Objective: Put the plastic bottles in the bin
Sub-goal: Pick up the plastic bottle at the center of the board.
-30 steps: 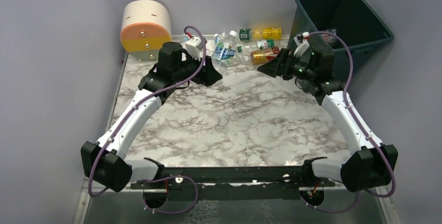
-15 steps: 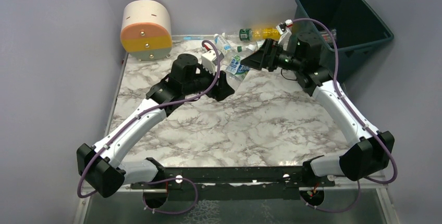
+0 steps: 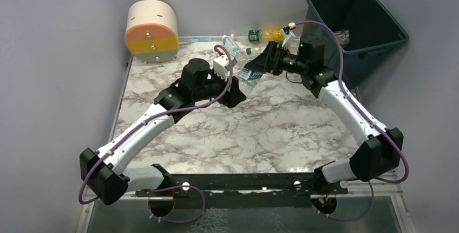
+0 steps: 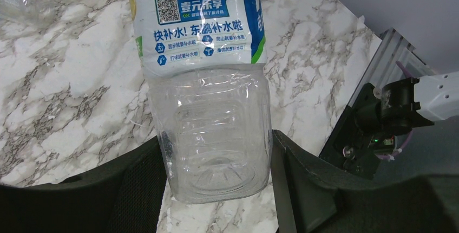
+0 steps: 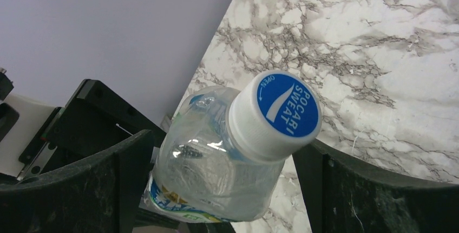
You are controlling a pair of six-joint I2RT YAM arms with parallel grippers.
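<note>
The bottle's shoulder (image 5: 221,154) is between the right gripper's fingers, with the cap past them. The right gripper would hold the shoulder by closing now, so it needs to close there.
My left gripper (image 3: 236,88) is shut on the base of a clear plastic bottle (image 3: 249,73) with a blue and white label, held above the table. In the left wrist view the bottle (image 4: 208,81) sits between the gripper's (image 4: 216,149) jaws, both touching it. My right gripper (image 3: 265,63) straddles the bottle's cap end. In the right wrist view the blue-topped white cap (image 5: 279,114) points at the camera between the gripper's (image 5: 223,145) wide jaws, with a gap on the right. The dark teal bin (image 3: 398,33) stands at the back right.
More bottles lie at the back wall: one with yellow liquid (image 3: 270,33) and a clear one (image 3: 231,43). A clear bottle (image 3: 340,37) lies in the bin. A cream, orange and yellow drum (image 3: 151,31) stands at the back left.
My left arm has carried the bottle right, away from the pile. My right arm has swung left from the bin side and its jaws now stand around the bottle's cap end.
</note>
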